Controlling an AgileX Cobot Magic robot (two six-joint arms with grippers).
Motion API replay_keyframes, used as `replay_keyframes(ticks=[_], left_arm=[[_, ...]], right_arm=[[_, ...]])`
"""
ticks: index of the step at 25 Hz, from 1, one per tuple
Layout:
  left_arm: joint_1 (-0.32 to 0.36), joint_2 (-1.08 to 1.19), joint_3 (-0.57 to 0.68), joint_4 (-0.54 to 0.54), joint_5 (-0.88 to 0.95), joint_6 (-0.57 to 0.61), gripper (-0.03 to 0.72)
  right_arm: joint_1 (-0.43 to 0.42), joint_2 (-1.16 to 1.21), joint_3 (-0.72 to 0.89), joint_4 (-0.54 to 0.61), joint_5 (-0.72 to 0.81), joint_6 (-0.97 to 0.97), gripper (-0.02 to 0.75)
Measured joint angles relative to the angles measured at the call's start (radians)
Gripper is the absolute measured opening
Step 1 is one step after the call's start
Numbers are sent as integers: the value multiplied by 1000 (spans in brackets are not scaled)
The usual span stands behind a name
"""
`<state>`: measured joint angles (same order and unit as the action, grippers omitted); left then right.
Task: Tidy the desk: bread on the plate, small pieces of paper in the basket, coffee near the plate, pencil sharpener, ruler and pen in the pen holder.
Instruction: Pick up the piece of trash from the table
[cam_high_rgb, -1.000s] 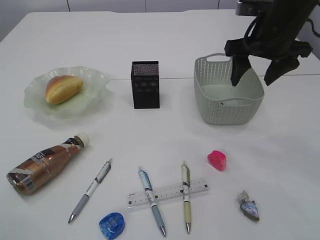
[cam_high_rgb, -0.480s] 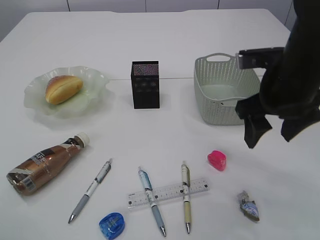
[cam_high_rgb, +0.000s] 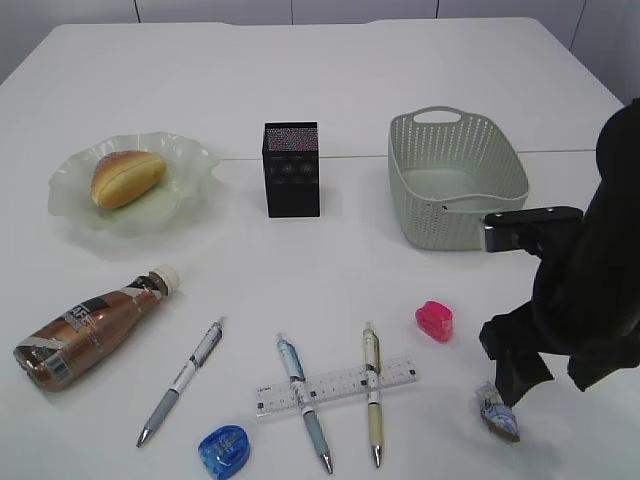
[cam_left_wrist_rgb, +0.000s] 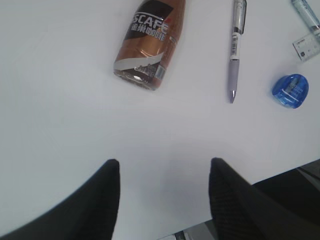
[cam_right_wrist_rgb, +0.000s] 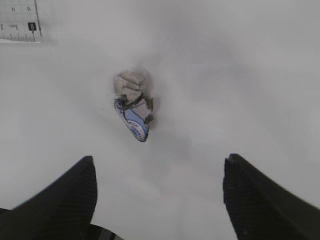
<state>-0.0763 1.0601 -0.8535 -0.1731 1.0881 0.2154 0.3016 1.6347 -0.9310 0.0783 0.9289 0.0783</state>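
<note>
The coffee bottle is lying on its side. My left gripper next needs to grab the bottle around its body (cam_high_rgb: 82, 337) and turn it upright to put the coffee near the plate.
My right gripper (cam_high_rgb: 548, 378) is open and empty, low over the table beside a crumpled piece of paper (cam_high_rgb: 497, 412), which lies just ahead of the jaws in the right wrist view (cam_right_wrist_rgb: 132, 104). The bread (cam_high_rgb: 126, 177) lies on the green plate (cam_high_rgb: 190, 160). The coffee bottle (cam_high_rgb: 85, 327) lies on its side at front left, also in the left wrist view (cam_left_wrist_rgb: 148, 42). Three pens (cam_high_rgb: 181, 380) (cam_high_rgb: 303, 402) (cam_high_rgb: 372, 392), a clear ruler (cam_high_rgb: 335, 386), a blue sharpener (cam_high_rgb: 223, 449) and a pink sharpener (cam_high_rgb: 434, 321) lie at the front. My left gripper (cam_left_wrist_rgb: 164, 170) is open and empty near the table's front edge.
The black mesh pen holder (cam_high_rgb: 291, 169) stands at the centre back. The grey woven basket (cam_high_rgb: 455, 180) stands to its right, behind my right arm. The table's front edge shows in the left wrist view (cam_left_wrist_rgb: 280, 172).
My right arm has come from above the basket forward and down to the crumpled paper at front right, jaws open throughout. Nothing else has moved.
</note>
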Motion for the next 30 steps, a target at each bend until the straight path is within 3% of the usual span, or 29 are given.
replay_keyframes(ticks=[6, 30], left_arm=[[0, 0, 0, -11, 0, 0, 416], [0, 0, 0, -42, -4, 0, 416]], right_arm=[[34, 4, 12, 16, -77, 7, 577], [34, 218, 13, 49, -182, 15, 566]])
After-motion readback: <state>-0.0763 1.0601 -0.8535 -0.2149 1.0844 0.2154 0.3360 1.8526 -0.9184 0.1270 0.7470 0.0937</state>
